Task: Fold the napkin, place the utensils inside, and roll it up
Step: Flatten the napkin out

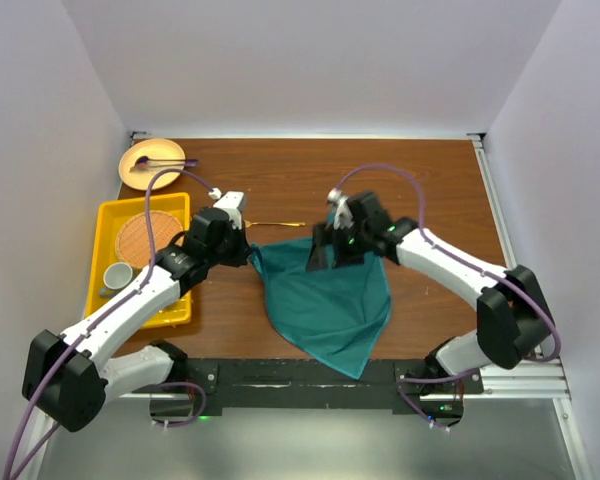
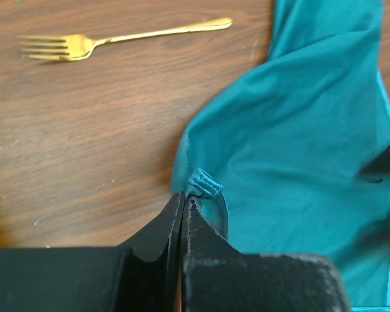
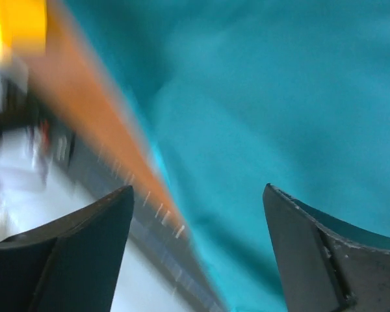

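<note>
I need to spread the napkin for folding, so I should next grab the teal napkin's side hem (image 1: 387, 303) with my right gripper, across from the corner my left gripper holds.
The teal napkin (image 1: 325, 300) lies rumpled on the wooden table, narrowing to a point at the near edge. My left gripper (image 1: 251, 250) is shut on its left corner; the left wrist view shows the jaws (image 2: 184, 198) pinching the hem, with the cloth (image 2: 299, 143) spreading to the right. My right gripper (image 1: 320, 255) is open and empty over the napkin's far edge; its wrist view (image 3: 198, 195) is blurred, with teal cloth (image 3: 279, 97) between and beyond the jaws. One gold fork (image 1: 275, 224) lies on the table just beyond the napkin, and also shows in the left wrist view (image 2: 117, 40).
A yellow tray (image 1: 105, 225) at the left holds a round cork mat (image 1: 145, 236) and a small cup (image 1: 117, 276). A beige plate (image 1: 152, 163) with a purple-ended stick utensil sits at the far left. The black rail (image 1: 300, 385) runs along the near edge.
</note>
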